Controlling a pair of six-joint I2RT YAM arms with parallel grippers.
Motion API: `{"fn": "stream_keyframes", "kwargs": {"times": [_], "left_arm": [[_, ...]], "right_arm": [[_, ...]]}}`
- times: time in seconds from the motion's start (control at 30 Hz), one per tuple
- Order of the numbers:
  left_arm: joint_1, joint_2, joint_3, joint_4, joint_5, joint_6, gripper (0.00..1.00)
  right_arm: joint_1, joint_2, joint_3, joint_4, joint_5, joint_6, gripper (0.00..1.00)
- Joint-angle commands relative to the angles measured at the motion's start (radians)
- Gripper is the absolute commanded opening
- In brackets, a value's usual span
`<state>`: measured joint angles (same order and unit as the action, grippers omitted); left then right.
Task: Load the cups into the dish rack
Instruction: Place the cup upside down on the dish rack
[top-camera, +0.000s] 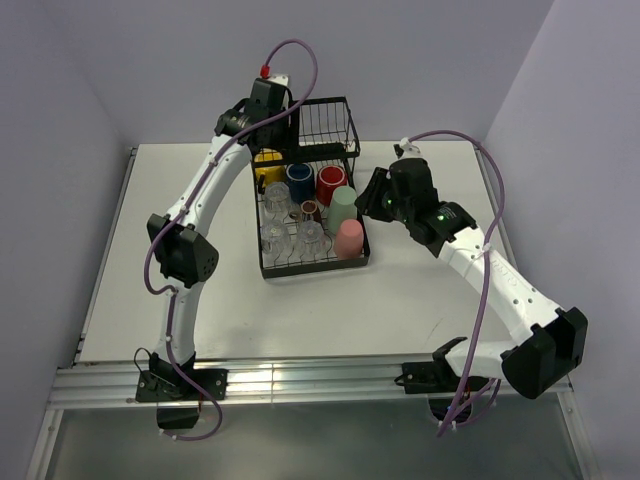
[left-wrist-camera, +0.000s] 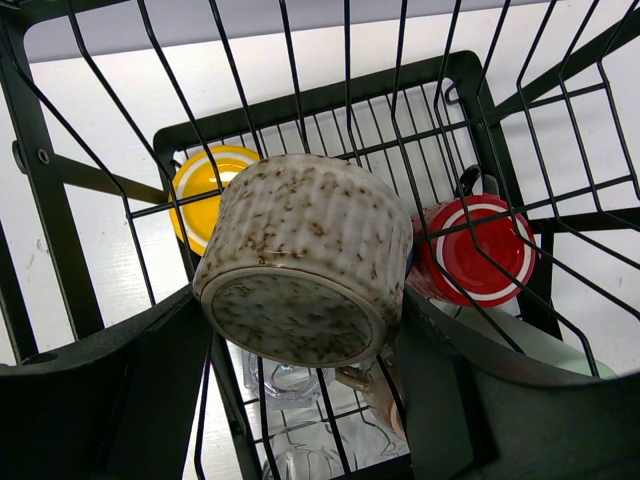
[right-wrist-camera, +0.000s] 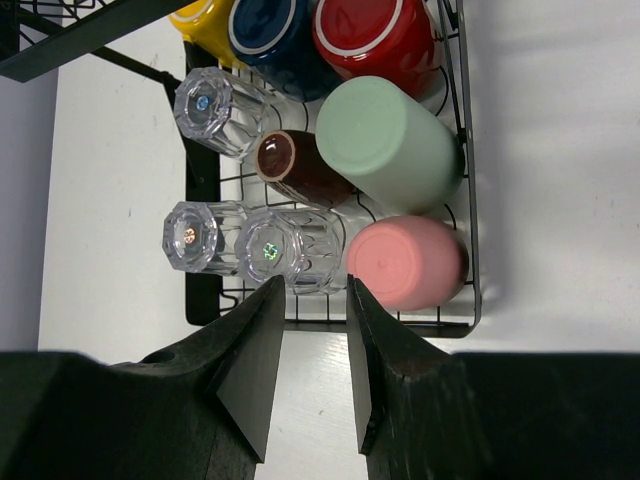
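My left gripper should open now, because the speckled beige mug (left-wrist-camera: 310, 250) hangs bottom-up and slightly tilted over the tall basket's free wires, so the mug would land there.
The black wire dish rack (top-camera: 355, 262) stands mid-table. In it lie yellow (right-wrist-camera: 205, 20), navy (right-wrist-camera: 265, 30) and red (right-wrist-camera: 375, 35) mugs, a green tumbler (right-wrist-camera: 385, 140), a pink tumbler (right-wrist-camera: 405, 262), a brown glass (right-wrist-camera: 295, 165) and three clear glasses (right-wrist-camera: 285, 250). My left gripper (left-wrist-camera: 300, 330) is shut on a speckled beige mug (left-wrist-camera: 310, 250), held bottom-up among the wires of the rack's tall basket end (top-camera: 325, 120). My right gripper (right-wrist-camera: 314, 290) is open and empty over the table beside the rack's edge, near the pink tumbler.
The white table (top-camera: 300, 320) has a raised metal rail along its near edge (top-camera: 300, 380). Purple-grey walls close in at the back and both sides. The left arm (top-camera: 200, 200) runs along the rack's left side.
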<state>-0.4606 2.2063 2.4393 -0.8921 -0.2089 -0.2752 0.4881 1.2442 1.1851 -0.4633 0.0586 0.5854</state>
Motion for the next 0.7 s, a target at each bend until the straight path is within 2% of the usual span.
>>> {"fn": "stream_keyframes", "kwargs": {"times": [0.0, 0.47, 0.67], "left_arm": [[0.007, 0.007, -0.02, -0.045, -0.066, 0.022, 0.56], [-0.012, -0.002, -0.046, -0.024, -0.09, 0.034, 0.77], [-0.018, 0.001, -0.046, -0.021, -0.093, 0.041, 0.79]], "right_arm": [[0.001, 0.0, -0.01, 0.04, -0.002, -0.006, 0.38], [0.0, 0.0, -0.022, 0.043, 0.0, -0.009, 0.38], [0.001, 0.0, -0.025, 0.045, 0.001, -0.007, 0.38]]}}
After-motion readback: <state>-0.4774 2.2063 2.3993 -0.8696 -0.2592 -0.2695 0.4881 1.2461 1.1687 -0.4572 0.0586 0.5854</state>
